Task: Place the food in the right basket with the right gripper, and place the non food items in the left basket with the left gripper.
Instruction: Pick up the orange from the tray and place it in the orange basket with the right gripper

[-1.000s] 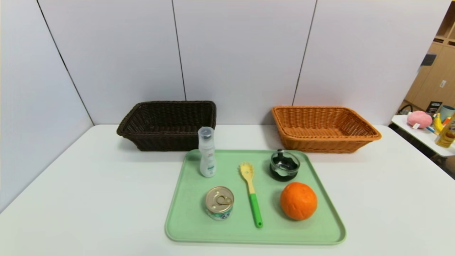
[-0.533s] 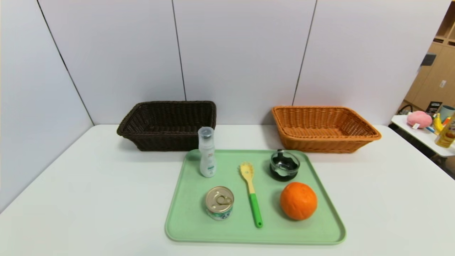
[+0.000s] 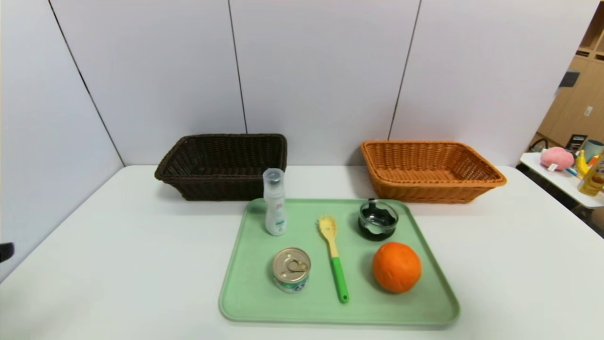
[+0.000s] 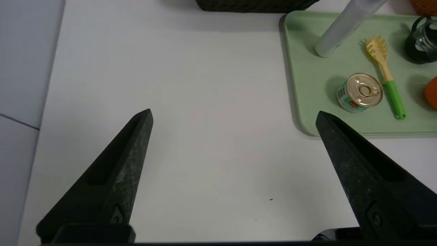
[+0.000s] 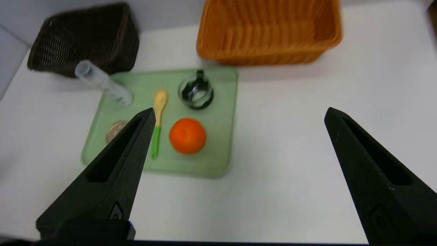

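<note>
My right gripper picks up the orange fruit (image 3: 396, 267) by its rounded sides next, to get this food into the right basket (image 3: 429, 170).
On the green tray (image 3: 245, 293) lie the food, an orange fruit (image 3: 396, 267) and a gold-lidded tin can (image 3: 291, 269). With them are a white bottle (image 3: 274, 203) standing upright, a yellow pasta spoon (image 3: 333, 255) and a dark glass dish (image 3: 378, 219). Behind the tray stand the dark brown left basket (image 3: 222, 165) and the orange-tan right basket (image 3: 429, 170), both empty. My left gripper (image 4: 234, 114) hovers open over bare table left of the tray. My right gripper (image 5: 239, 111) hangs open above the table, to the right of and nearer than the tray.
Grey wall panels close off the table behind the baskets and along the left side. A side table (image 3: 561, 182) with a pink toy and bottles stands off to the right. A dark tip (image 3: 5, 251) shows at the head view's left edge.
A dark tip has come into the head view at its left edge. Everything on the tray and both baskets stay where they were.
</note>
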